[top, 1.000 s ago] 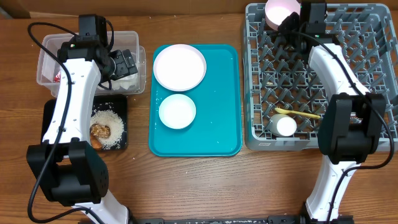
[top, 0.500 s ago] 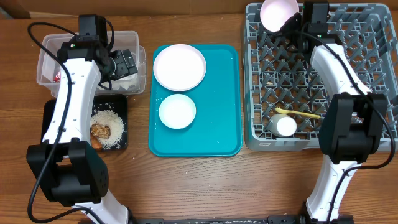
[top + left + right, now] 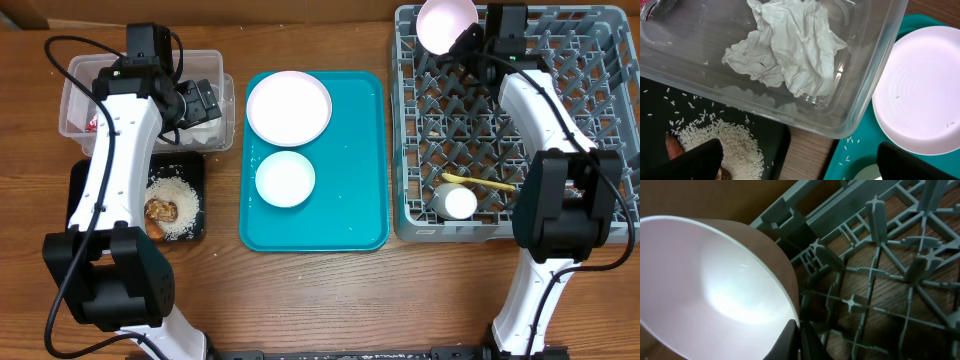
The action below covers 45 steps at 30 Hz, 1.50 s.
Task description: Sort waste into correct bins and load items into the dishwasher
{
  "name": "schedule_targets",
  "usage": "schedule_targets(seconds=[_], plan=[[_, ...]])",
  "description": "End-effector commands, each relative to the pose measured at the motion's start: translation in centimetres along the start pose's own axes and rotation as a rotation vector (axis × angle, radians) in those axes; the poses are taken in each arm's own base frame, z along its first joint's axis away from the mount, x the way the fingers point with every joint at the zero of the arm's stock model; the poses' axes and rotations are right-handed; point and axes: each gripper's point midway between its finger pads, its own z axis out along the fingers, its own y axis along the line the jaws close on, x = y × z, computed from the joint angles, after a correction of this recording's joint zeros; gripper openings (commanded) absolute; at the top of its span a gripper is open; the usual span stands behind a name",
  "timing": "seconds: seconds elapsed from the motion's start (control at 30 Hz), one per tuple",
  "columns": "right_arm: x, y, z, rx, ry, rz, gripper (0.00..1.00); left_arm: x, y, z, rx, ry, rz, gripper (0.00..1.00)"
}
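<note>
The pink bowl hangs over the rack's back rim, above the rack's wires. I should raise it about 6 cm and move it about 5 cm to the left before my right gripper lets go of it.
My right gripper (image 3: 468, 38) (image 3: 799, 335) is shut on the rim of a pink bowl (image 3: 446, 24) (image 3: 715, 287), held tilted over the back left corner of the grey dish rack (image 3: 600, 228) (image 3: 900, 275). A white cup (image 3: 459, 203) and a pale-yellow spoon (image 3: 478, 181) lie in the rack's front. My left gripper (image 3: 205, 100) (image 3: 797, 165) is open and empty over the clear tub (image 3: 72, 92) (image 3: 875, 65), which holds the crumpled napkin (image 3: 787, 47). The black tray (image 3: 78, 192) (image 3: 775, 140) holds rice (image 3: 180, 200) (image 3: 722, 142) and a brown lump (image 3: 160, 210). The pink plate (image 3: 288, 107) (image 3: 922, 95) and a white bowl (image 3: 285, 179) sit on the teal tray.
The teal tray (image 3: 355, 160) lies between the bins and the rack. A red wrapper (image 3: 92, 124) shows at the tub's left side. Loose rice grains (image 3: 850, 142) lie on the teal tray's edge. Both arms' bases stand at the table's front edge.
My right gripper has lowered the bowl slightly toward the rack's back left corner and tilted it. The left arm has not moved.
</note>
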Motion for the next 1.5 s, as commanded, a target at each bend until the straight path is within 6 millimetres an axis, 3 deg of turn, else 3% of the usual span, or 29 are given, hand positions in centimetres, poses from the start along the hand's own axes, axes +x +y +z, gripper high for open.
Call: schedule_targets(seconds=[0.0,0.17,0.37,0.63,0.77,0.9,1.1,1.47], plan=[[-1.9,0.8,-2.5,0.004,-0.052,-0.048,0.04,-0.9,0.1,-0.7,-0.004,-0.031,0.011,1.00],[-4.2,2.1,-6.5,0.012,-0.131,-0.096,0.04,-0.9,0.1,-0.7,-0.004,-0.031,0.011,1.00],[-5.7,2.8,-11.5,0.166,-0.274,-0.207,0.04,-0.9,0.1,-0.7,-0.004,-0.031,0.011,1.00],[-4.7,5.4,-17.1,0.599,-0.555,-0.541,0.04,-0.9,0.1,-0.7,-0.004,-0.031,0.011,1.00],[-3.4,6.9,-18.7,0.804,-0.647,-0.668,0.04,-0.8,0.1,-0.7,-0.004,-0.031,0.012,1.00],[-2.2,6.9,-17.2,0.884,-0.620,-0.766,0.04,-0.9,0.1,-0.7,-0.004,-0.031,0.011,1.00],[-1.3,4.7,-13.7,0.986,-0.540,-0.872,0.04,-0.9,0.1,-0.7,-0.004,-0.032,0.011,1.00],[0.3,4.4,-10.4,0.939,-0.485,-0.922,0.04,-0.8,0.1,-0.7,-0.004,-0.031,0.012,1.00]])
